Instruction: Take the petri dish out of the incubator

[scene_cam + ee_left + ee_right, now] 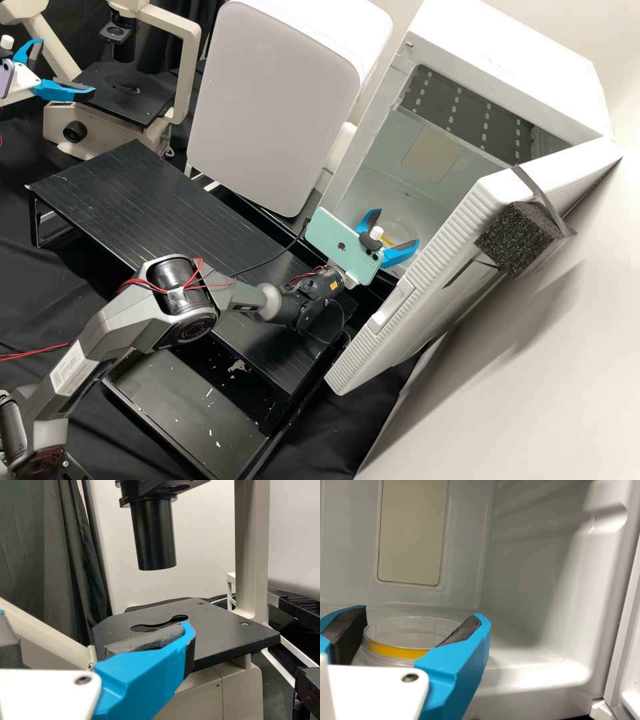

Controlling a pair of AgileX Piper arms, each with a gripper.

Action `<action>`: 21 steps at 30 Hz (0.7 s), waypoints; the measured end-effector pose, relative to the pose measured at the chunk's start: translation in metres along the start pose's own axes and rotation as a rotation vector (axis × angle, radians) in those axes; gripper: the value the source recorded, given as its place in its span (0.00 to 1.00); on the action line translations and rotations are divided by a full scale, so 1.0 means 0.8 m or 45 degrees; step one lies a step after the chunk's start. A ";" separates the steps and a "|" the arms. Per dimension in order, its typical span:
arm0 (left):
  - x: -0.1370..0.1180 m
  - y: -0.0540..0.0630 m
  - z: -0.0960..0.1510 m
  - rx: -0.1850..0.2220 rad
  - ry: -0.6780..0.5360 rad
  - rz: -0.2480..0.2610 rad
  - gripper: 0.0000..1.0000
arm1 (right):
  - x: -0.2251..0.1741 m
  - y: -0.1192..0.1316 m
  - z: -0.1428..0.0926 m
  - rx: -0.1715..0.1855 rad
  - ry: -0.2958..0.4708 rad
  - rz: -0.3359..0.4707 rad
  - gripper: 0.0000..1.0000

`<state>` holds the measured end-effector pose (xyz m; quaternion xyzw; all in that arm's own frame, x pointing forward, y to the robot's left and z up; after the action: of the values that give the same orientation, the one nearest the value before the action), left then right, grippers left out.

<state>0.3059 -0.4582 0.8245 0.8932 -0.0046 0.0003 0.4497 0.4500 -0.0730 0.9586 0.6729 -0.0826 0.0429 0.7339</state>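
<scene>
I am holding the clear petri dish by its yellow-banded side [387,239] with my right gripper to take the petri dish out of the incubator [380,180].
In the high view, my right gripper [398,229] is at the mouth of the incubator [380,180], whose door hangs open. The clear petri dish [402,228] with a yellow band is low inside the incubator's mouth, between the fingers. The right wrist view has the same dish [402,635] between the two fingers of the right gripper [422,614]; one finger covers part of its rim, and whether they touch it I cannot tell. My left gripper [67,65] is open beside the microscope, and in the left wrist view that gripper [94,620] is in front of the microscope stage.
The incubator door [427,267], with a black foam block [517,239], stands close beside the right gripper. A black ribbed platform [140,193] lies under the right arm. The microscope [123,93] is at the back left, and a rounded white appliance [273,100] stands beside the incubator.
</scene>
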 end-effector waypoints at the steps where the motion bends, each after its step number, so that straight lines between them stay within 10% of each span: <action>1: 0.000 0.000 0.000 0.000 0.000 0.000 1.00 | 0.000 0.000 0.000 0.000 0.000 0.000 0.00; 21: 0.000 0.000 0.000 0.000 0.000 0.000 1.00 | -0.051 0.028 0.002 0.020 0.052 0.102 0.00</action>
<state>0.3059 -0.4582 0.8245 0.8932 -0.0046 0.0003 0.4497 0.4059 -0.0703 0.9734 0.6736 -0.0942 0.0867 0.7279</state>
